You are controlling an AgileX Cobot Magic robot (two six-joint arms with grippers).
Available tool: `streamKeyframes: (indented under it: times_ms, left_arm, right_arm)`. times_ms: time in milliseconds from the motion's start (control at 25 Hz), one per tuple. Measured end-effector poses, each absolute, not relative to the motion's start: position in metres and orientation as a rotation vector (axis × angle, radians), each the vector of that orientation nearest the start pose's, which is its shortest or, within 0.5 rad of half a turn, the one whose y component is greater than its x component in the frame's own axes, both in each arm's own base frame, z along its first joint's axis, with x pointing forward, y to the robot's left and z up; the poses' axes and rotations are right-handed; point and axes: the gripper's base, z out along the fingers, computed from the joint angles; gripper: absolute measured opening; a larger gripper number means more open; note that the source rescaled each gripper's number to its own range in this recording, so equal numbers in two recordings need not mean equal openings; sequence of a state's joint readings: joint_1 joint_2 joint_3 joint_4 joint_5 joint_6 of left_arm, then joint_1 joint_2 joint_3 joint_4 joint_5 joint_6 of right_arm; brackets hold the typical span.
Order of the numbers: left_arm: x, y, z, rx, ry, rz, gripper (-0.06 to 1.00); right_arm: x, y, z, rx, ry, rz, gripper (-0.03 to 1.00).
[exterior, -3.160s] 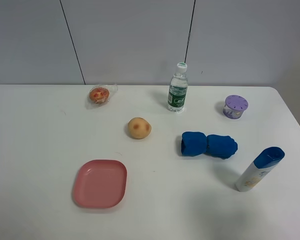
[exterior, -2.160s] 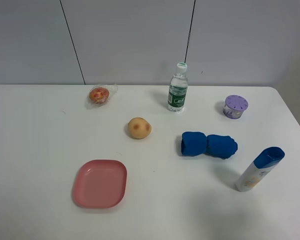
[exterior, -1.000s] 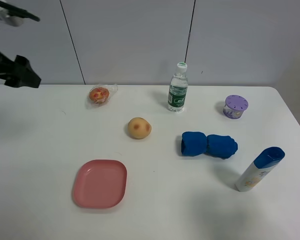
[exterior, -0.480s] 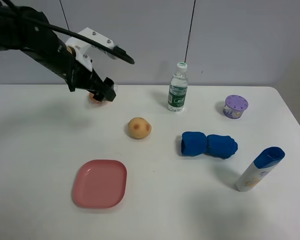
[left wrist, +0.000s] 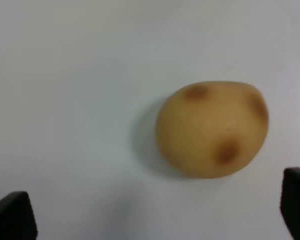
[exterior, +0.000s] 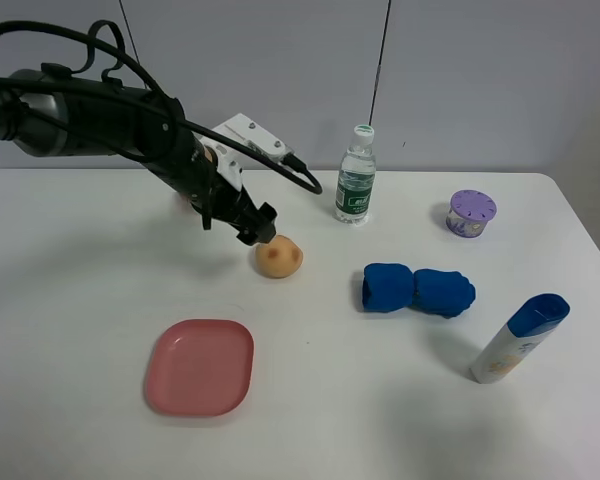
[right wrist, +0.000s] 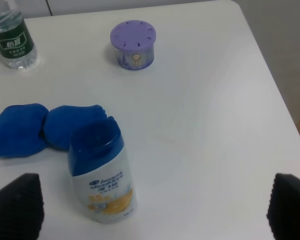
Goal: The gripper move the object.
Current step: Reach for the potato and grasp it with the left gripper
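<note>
The tan-orange potato has to move from its spot on the white table, so my left gripper will next grab the potato's rounded sides.
The object, a tan-orange potato with brown spots, lies on the white table left of centre. It fills the middle right of the left wrist view. My left gripper hovers just up and left of it, touching nothing. Its black fingertips stand wide apart at the picture's corners, so the left gripper is open and empty. My right gripper is open and empty over the table's right side. It is out of the exterior view.
A pink plate lies at the front left. A water bottle, a purple jar, a blue rolled cloth and a white, blue-capped lotion bottle stand to the right. My left arm hides the wrapped pastry.
My left arm came in from the far left and swept right and down across the pastry to just beside the potato. Nothing on the table moved.
</note>
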State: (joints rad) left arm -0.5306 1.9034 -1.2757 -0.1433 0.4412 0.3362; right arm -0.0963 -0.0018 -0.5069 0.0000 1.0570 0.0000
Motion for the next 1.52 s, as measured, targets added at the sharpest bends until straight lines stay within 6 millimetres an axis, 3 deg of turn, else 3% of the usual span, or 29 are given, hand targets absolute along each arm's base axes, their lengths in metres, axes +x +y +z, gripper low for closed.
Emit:
streamKeyframes:
  times_ms: [280, 680, 1520]
  left_arm:
    - [0.348, -0.229, 0.165, 0.913, 2.389, -0.259, 1.00]
    - [0.357, -0.235, 0.120, 0.867, 2.413, -0.254, 1.00]
    - [0.358, -0.243, 0.099, 0.857, 2.393, -0.251, 1.00]
  right_arm:
    - [-0.006, 0.001, 0.279, 0.098, 2.030, -0.061, 1.00]
    - [-0.006, 0.001, 0.279, 0.098, 2.030, -0.061, 1.00]
    - [-0.006, 0.001, 0.279, 0.098, 2.030, -0.061, 1.00]
